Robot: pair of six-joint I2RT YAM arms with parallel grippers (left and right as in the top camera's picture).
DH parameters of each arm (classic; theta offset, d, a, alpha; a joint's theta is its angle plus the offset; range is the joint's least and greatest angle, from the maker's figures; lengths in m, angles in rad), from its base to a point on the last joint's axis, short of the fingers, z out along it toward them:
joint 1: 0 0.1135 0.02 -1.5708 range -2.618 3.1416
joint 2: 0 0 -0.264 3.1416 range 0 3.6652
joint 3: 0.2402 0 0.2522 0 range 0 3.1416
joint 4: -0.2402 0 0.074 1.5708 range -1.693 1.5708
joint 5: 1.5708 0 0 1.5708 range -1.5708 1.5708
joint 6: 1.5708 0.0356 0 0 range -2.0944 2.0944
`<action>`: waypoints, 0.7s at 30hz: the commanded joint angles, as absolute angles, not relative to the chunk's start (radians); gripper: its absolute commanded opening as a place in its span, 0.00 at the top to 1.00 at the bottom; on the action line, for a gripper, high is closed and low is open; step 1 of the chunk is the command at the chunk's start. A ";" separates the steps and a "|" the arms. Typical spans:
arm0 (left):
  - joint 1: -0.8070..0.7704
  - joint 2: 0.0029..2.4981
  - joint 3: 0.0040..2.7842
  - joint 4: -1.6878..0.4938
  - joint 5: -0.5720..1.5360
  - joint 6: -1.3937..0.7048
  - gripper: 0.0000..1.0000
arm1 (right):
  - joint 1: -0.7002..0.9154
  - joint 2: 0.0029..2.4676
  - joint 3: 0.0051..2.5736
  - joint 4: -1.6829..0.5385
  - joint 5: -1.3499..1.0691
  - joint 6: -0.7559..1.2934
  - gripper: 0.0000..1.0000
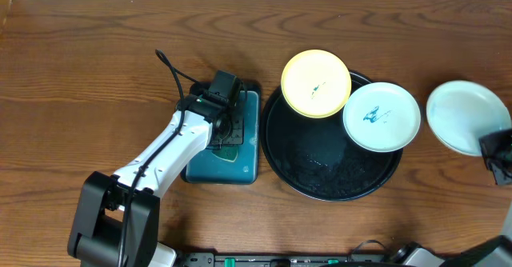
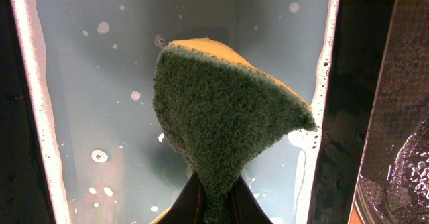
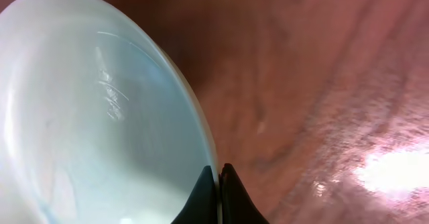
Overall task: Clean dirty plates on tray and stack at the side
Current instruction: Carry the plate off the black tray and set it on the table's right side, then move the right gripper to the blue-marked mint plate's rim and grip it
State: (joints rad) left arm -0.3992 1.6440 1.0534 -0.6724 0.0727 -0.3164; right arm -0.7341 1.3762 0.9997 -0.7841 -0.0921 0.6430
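Observation:
The plate's rim (image 1: 453, 149) (image 3: 194, 112) in my right gripper's fingers hangs tilted above the tabletop, so it's too early to let go. I need to keep holding the clean plate and lower it about 8 cm first, then release it on the tabletop.
The black round tray (image 1: 320, 179) holds a pale yellow plate (image 1: 316, 83) at its far left rim and a mint-white plate (image 1: 382, 116) at its right, both with blue-green smears. A second mint-white plate (image 1: 462, 115) sits right of the tray over the table; it looks clean in the right wrist view (image 3: 87, 117). My right gripper (image 1: 494, 149) (image 3: 218, 184) is shut on its rim. My left gripper (image 1: 226, 111) (image 2: 213, 200) is shut on a green and yellow sponge (image 2: 221, 110) over the soapy water of the teal tray.
The rectangular teal tray (image 1: 244, 151) of water (image 2: 100, 83) stands left of the black tray. Bare wooden table (image 3: 322, 83) lies around the held plate. The left arm reaches from the front left.

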 commanded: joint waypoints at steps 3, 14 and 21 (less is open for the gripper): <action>-0.395 1.646 1.047 -0.672 0.069 -0.311 0.92 | -0.781 1.453 1.012 -0.802 -0.036 0.622 0.99; -0.395 1.646 1.047 -0.672 0.069 -0.316 0.92 | -0.767 1.606 1.012 -0.774 -0.014 0.488 0.99; -0.395 1.646 1.047 -0.672 0.069 -0.316 0.92 | -0.736 1.641 1.012 -0.751 -0.043 0.463 0.99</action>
